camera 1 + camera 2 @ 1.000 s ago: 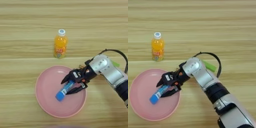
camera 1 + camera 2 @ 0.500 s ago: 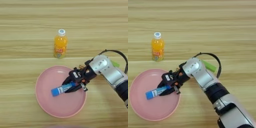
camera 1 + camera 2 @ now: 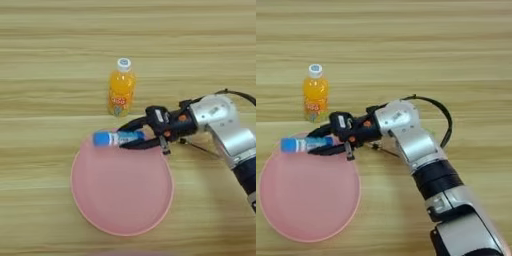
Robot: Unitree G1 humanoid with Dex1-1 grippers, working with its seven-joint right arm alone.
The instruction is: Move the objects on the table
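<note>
The blue glue-stick tube hangs above the far rim of the pink plate, so the tube stays held in my right gripper for now. I should move it about 14 cm to the right, clear of the plate, and lower it about 7 cm first, then let go of it on the table.
My right gripper [image 3: 131, 136] is shut on the blue glue-stick tube [image 3: 117, 138], gripping its right end. The tube lies level, its blue cap pointing left over the far rim of a pink plate [image 3: 122, 200]. It appears lifted off the plate. The orange-drink bottle [image 3: 121, 92] stands upright on the table [image 3: 50, 50] just behind the plate and close above the gripper. In the right eye view the tube [image 3: 303, 145] and gripper [image 3: 321, 142] show at the left, the bottle [image 3: 314, 99] above them.
The silver forearm [image 3: 411, 140] reaches in from the lower right, with a black cable [image 3: 443, 120] looping behind it. The pink plate [image 3: 306, 200] holds nothing else.
The gripper has carried the glue stick up out of the plate's middle toward its far rim, turning it from slanted to level. The bottle has stayed put.
</note>
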